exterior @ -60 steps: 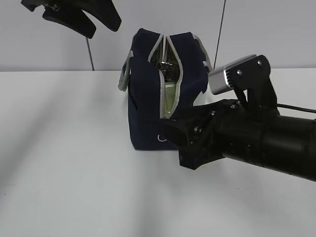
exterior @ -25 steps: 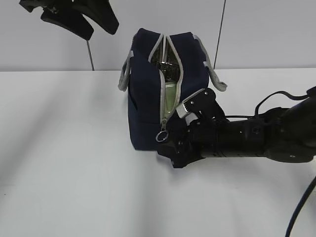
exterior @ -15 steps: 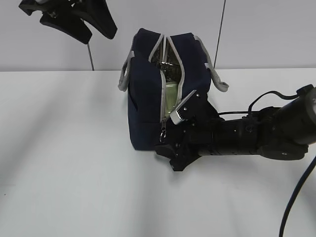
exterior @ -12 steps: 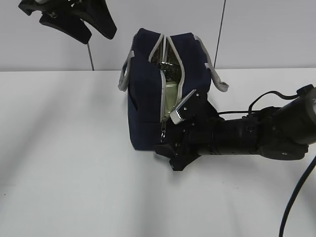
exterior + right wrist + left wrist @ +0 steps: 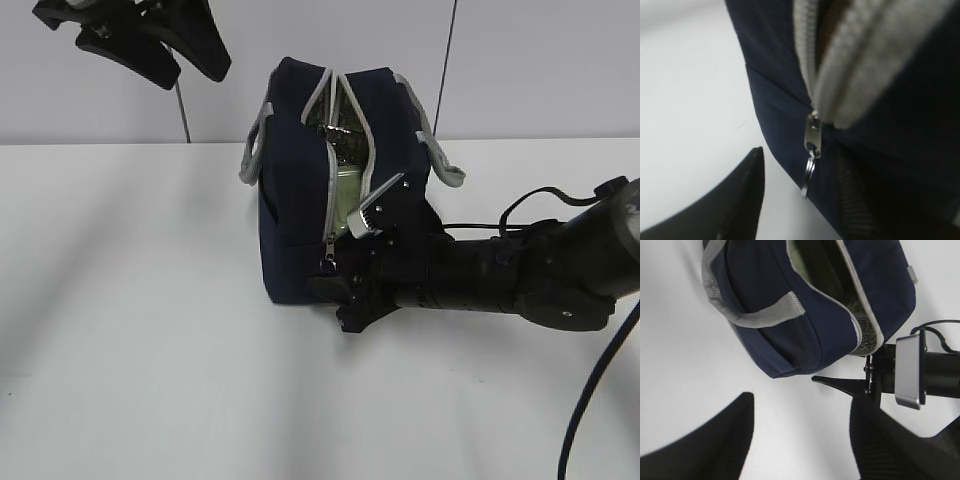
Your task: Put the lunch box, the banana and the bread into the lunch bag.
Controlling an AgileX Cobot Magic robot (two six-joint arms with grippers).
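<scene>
The zipper's metal slider sits tight against the bag's navy cloth. My right gripper needs to grab the zipper next by its ring pull, which hangs free.
The navy lunch bag stands upright mid-table with its grey zipper open along the top and down the near end. The pale green lunch box shows inside the gap, under the shiny lining. The banana and the bread are hidden. My right gripper lies low on the table against the bag's near end, jaws open. In the right wrist view the zipper's ring pull hangs between my open fingers, at the right gripper. My left gripper hovers high at the far left, open and empty; it also shows in the left wrist view.
The white table spreads around the bag. Grey strap handles hang on both sides of the bag. The right arm's black cable trails at the right edge. The bag and the right wrist camera show from above in the left wrist view.
My right gripper has turned and slid in toward the bag's near end, closing up on the zipper pull. The left gripper has barely moved.
</scene>
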